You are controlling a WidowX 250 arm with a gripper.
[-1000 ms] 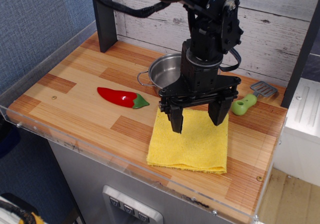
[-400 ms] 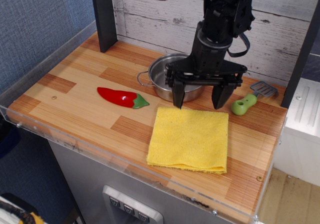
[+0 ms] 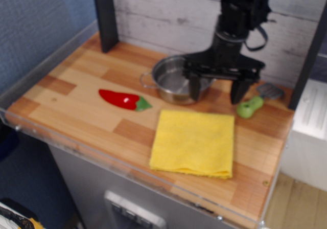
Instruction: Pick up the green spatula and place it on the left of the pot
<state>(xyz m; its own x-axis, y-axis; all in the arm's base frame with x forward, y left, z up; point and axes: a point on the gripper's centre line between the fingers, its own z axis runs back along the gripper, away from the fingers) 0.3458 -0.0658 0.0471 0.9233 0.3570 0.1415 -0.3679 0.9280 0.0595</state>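
The spatula needs to be grabbed next by its light-green handle (image 3: 250,108) with my gripper, so that I can put the green spatula down beside the pot (image 3: 171,81).
The green spatula (image 3: 251,106) lies at the table's back right, its light-green handle toward the front and its grey blade (image 3: 270,91) behind. The shiny steel pot (image 3: 171,81) stands at the back centre, left of the spatula. My gripper (image 3: 217,92) hangs open and empty above the table between the pot and the spatula. Its left finger (image 3: 194,88) is over the pot's right rim. Its right finger (image 3: 238,89) is just left of the spatula's handle. The frame is slightly blurred.
A yellow cloth (image 3: 195,142) lies flat at the front centre. A red chili pepper with a green stem (image 3: 124,99) lies left of it. A dark post (image 3: 106,17) stands at the back left. A clear rim (image 3: 102,157) edges the table front.
My open gripper has moved from over the yellow cloth back and right, toward the spatula. The objects on the table have not moved.
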